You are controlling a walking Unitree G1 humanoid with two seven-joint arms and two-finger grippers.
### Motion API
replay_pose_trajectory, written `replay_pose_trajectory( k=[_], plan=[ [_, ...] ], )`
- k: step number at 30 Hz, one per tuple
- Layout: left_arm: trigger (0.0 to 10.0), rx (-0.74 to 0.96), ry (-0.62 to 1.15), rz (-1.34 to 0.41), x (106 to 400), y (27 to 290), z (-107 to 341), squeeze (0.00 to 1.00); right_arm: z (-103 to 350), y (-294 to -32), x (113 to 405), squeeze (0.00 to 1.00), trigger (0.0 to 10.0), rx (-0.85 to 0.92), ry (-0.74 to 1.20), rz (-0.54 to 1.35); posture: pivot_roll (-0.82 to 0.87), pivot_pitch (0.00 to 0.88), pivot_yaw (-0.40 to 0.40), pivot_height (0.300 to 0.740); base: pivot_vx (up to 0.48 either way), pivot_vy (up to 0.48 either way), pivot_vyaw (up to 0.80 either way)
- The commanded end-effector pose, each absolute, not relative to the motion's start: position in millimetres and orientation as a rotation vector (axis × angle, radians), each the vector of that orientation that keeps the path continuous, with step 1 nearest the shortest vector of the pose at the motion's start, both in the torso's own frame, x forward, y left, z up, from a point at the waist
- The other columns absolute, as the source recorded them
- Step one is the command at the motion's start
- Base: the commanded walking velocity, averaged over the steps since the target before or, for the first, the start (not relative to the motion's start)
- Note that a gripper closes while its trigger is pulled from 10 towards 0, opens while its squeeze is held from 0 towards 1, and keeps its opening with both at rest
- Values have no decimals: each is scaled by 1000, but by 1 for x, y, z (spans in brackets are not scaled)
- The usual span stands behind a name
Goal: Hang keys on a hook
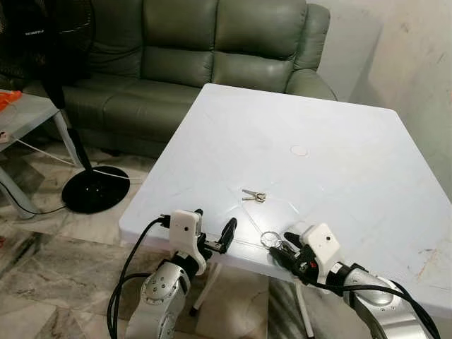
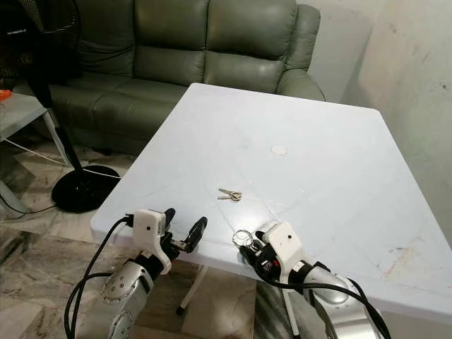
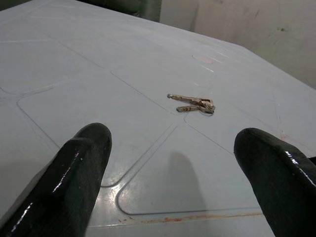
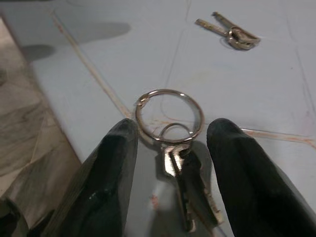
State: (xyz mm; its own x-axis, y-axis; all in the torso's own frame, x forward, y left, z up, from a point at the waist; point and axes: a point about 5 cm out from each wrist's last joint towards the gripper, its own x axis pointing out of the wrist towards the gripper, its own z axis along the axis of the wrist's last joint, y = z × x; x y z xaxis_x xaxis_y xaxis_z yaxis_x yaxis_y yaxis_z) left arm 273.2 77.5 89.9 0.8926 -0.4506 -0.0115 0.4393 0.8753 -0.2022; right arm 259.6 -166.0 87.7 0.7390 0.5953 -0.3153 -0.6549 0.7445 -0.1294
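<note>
My right gripper will next grab the keys at the table's near edge by their thin metal key ring [image 1: 270, 239], so it can hang the keys on a hook.
A bunch of keys on a large steel ring [image 4: 169, 116] lies at the near edge of the white table [image 1: 318, 113]. My right gripper [image 4: 173, 127] reaches over that edge. Its two black fingers [image 4: 116, 177] stand apart on either side of the bunch, and the ring [image 1: 270, 239] pokes out past their tips. A second, smaller set of keys [image 1: 253, 195] lies flat on the table a little farther in. My left gripper [image 1: 214, 226] hovers open at the table's near-left edge with nothing between its fingers, facing the small keys [image 3: 192, 104].
A green sofa [image 1: 212, 42] stands behind the table. To the left are a black fan's round base [image 1: 95, 187] with its cable, and a light side table [image 1: 21, 113]. A pale wall [image 1: 424, 63] rises at the right. The floor is marble tile.
</note>
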Motion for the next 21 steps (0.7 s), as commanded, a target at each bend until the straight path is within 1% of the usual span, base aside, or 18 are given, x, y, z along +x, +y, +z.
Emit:
replay_pose_trajectory(
  k=[1,3,5,12,13,14,15,16,17,21],
  plan=[
    [10000,-219,45,-462,273,71,94,0,87,-166,257,0,10000,-251,274,706,6,78,-77,740,0,0,0],
    [10000,-222,46,-461,273,71,94,0,87,-167,258,0,10000,-248,286,683,6,78,-77,740,0,0,0],
    [10000,-222,45,-461,273,71,94,0,87,-164,258,0,10000,-240,275,707,7,74,-79,740,0,0,0],
    [10000,-223,45,-462,273,70,94,0,87,-159,260,0,10000,-189,272,686,11,68,-81,740,0,0,0],
    [10000,-223,45,-462,273,70,94,0,88,-158,260,0,8118,-185,267,689,11,68,-81,740,0,0,0],
    [10000,-222,44,-462,273,71,94,0,89,-158,260,0,2863,-191,262,684,12,66,-81,740,0,0,0],
    [10000,-222,44,-461,273,71,95,0,89,-158,260,0,2863,-191,264,674,12,66,-81,740,0,0,0],
    [10000,-222,44,-461,273,71,95,0,88,-158,261,0,2000,-193,270,668,12,66,-81,740,0,0,0],
    [10000,-222,43,-460,273,71,95,0,89,-158,261,0,0,-187,263,662,13,66,-81,740,0,0,0],
    [10000,-223,44,-460,273,70,95,0,90,-159,263,0,0,-184,256,636,11,67,-81,740,0,0,0]
  ],
)
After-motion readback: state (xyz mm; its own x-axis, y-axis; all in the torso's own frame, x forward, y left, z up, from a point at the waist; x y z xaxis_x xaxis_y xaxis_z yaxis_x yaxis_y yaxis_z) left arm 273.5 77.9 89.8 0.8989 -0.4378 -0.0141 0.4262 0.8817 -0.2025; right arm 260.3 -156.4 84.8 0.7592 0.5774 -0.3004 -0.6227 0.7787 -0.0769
